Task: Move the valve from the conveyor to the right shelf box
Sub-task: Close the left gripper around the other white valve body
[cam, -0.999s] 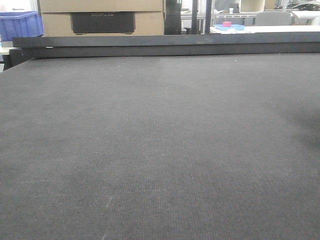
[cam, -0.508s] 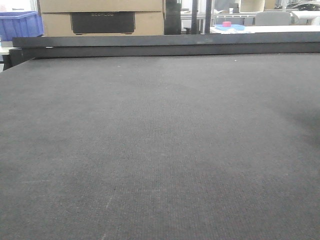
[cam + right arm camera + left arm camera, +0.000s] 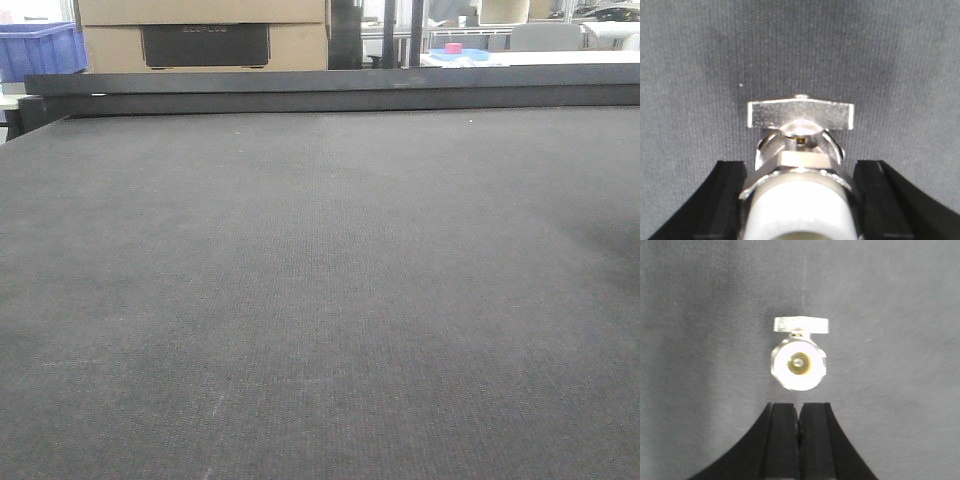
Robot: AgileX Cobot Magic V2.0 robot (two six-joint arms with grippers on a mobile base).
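Next, my left gripper needs to grab the valve by its round body (image 3: 798,371) to place it in the right shelf box.
The conveyor (image 3: 320,280) is a wide dark grey woven belt with a black rail (image 3: 330,90) at its far edge. The front view shows no valve and no gripper. In the right wrist view a silver valve (image 3: 801,165) with a flat handle and a white end sits between my right gripper's (image 3: 801,200) black fingers (image 3: 725,200), which touch both its sides. In the left wrist view a silver valve (image 3: 799,360) with a brass centre lies on the belt just ahead of my left gripper (image 3: 798,412), whose jaws are shut and empty.
Beyond the rail stand cardboard boxes (image 3: 205,35), a blue crate (image 3: 40,48) at the far left, and a white table with a pink object (image 3: 454,48) at the back right. The right shelf box is out of view.
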